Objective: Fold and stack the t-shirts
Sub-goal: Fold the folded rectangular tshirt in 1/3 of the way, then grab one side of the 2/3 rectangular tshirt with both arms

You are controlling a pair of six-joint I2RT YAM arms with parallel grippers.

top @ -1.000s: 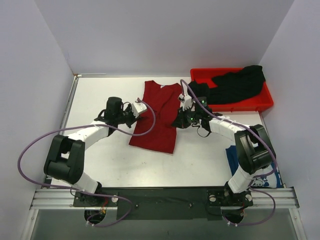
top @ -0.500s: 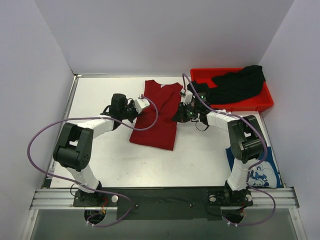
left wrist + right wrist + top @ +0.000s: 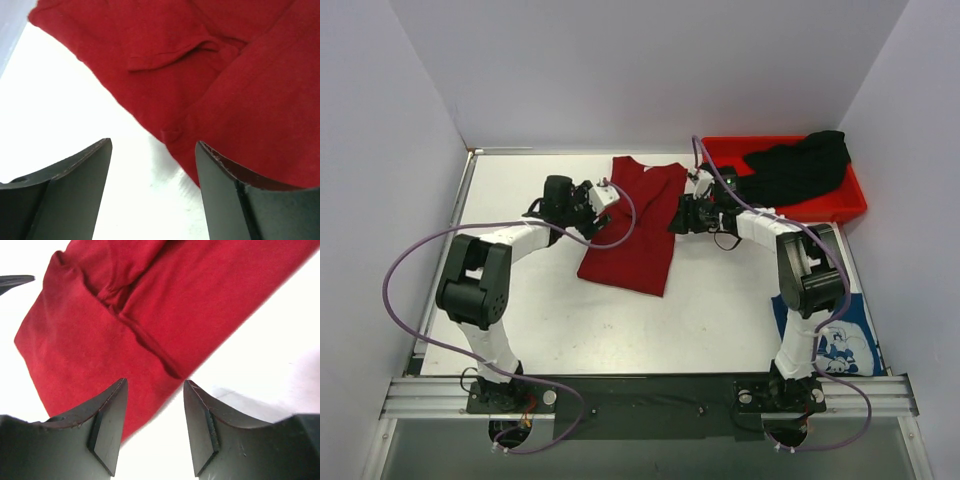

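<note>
I should next grab the dark red t-shirt with my left gripper by the left corner of the folded edge nearest me, opposite my right gripper, so that the t-shirt gets folded evenly.
The dark red t-shirt point(image 3: 632, 228) lies flat mid-table, folded into a long strip with its sleeves tucked in. My left gripper point(image 3: 609, 196) sits at its left edge about halfway along and is open. In the left wrist view the left gripper point(image 3: 152, 167) has bare table between its fingers and the red t-shirt point(image 3: 235, 75) just ahead. My right gripper point(image 3: 681, 216) is open at the shirt's right edge. The right wrist view shows the right gripper point(image 3: 155, 412) over the hem of the red t-shirt point(image 3: 120, 315), holding nothing. A black t-shirt point(image 3: 798, 168) lies heaped in the tray. A blue t-shirt point(image 3: 847, 345) lies at the near right.
A bright red plastic tray point(image 3: 725, 152) stands at the back right, close behind the right gripper. White walls close in the table point(image 3: 520, 300) on the left, back and right. Purple cables loop from both arms.
Both grippers were shut on the red t-shirt's side edges and now stand open, letting it go. Both arms and the shirt have shifted a little toward the back.
</note>
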